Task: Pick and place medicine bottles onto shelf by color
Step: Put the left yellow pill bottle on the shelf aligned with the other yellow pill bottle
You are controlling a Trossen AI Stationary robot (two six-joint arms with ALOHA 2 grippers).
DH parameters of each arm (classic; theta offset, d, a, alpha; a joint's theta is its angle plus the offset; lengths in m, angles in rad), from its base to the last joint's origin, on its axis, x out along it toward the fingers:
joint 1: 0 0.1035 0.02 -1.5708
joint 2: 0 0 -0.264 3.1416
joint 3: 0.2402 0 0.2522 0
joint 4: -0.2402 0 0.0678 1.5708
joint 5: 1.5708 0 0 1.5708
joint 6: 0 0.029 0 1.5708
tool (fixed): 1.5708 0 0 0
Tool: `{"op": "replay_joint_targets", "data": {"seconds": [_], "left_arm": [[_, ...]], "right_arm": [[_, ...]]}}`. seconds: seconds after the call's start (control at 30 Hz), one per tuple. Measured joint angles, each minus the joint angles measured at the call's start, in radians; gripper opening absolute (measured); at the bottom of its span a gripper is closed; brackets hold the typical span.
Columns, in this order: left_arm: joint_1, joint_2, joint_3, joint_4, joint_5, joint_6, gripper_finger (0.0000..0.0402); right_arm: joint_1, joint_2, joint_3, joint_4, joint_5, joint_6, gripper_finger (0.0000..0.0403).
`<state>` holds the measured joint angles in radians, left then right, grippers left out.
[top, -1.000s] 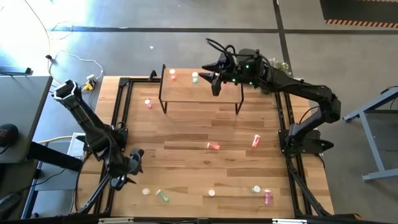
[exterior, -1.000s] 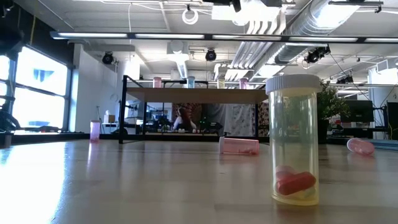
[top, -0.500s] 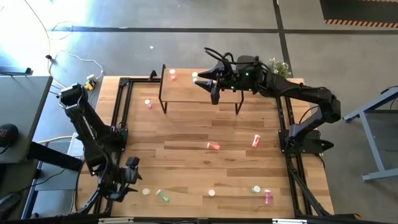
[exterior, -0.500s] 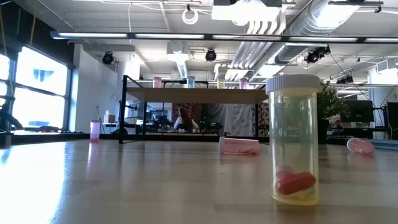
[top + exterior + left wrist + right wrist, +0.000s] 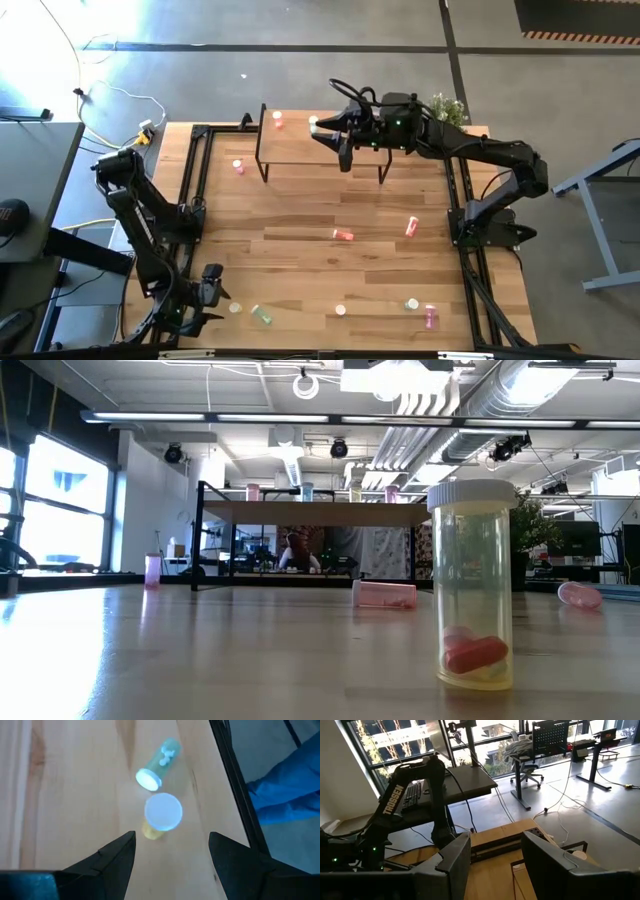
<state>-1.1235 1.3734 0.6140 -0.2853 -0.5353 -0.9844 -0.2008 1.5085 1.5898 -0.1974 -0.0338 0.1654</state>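
The left gripper would miss if it closed now, because its fingers stop short of the yellow bottle's white cap. It should lower about 5 cm before it closes on the bottle.
Small medicine bottles lie scattered over the wooden table. My left gripper point(image 5: 207, 290) point(image 5: 172, 855) stands open low over the near left corner. Just beyond its fingers, an upright yellow bottle point(image 5: 161, 815) point(image 5: 235, 308) rests on its base, and a green bottle point(image 5: 157, 765) point(image 5: 262, 315) lies on its side. My right gripper point(image 5: 332, 138) point(image 5: 492, 865) hovers open over the shelf point(image 5: 322, 148) at the far side, holding nothing. On the shelf top, a red bottle point(image 5: 278, 120) and a green one point(image 5: 313, 123) stand upright.
Other bottles: pink upright point(image 5: 238, 166), red lying mid-table point(image 5: 343, 235), pink point(image 5: 411, 226), and three near the front edge point(image 5: 340, 310) point(image 5: 412, 303) point(image 5: 430, 316). A black frame rail point(image 5: 235, 795) runs beside the left gripper. A potted plant point(image 5: 447, 106) stands to the right of the shelf.
My left gripper has swung toward the table's near edge and sunk lower, turning as it went; it now stands beside the yellow and green bottles and remains open. My right gripper has shifted slightly toward the left over the shelf.
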Motion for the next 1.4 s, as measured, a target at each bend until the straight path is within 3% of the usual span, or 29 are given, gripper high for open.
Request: {"op": "replay_joint_targets", "data": {"seconds": [0.37,0.73,1.17,1.4], "left_arm": [[-0.003,0.125,0.000,0.084,-0.023,-0.012,0.0243],[-0.003,0.261,0.000,0.160,-0.072,-0.120,0.0243],[-0.003,0.288,0.001,0.197,-0.157,-0.209,0.0242],[-0.002,0.288,0.001,0.202,-0.152,-0.209,0.0193]], "right_arm": [[0.001,0.000,0.000,0.012,0.000,0.018,0.0168],[0.001,0.000,0.000,0.014,0.000,0.044,0.0168],[0.001,0.000,0.000,0.014,-0.003,0.044,0.0168],[0.001,0.000,0.000,0.012,-0.003,0.044,0.0168]]}}
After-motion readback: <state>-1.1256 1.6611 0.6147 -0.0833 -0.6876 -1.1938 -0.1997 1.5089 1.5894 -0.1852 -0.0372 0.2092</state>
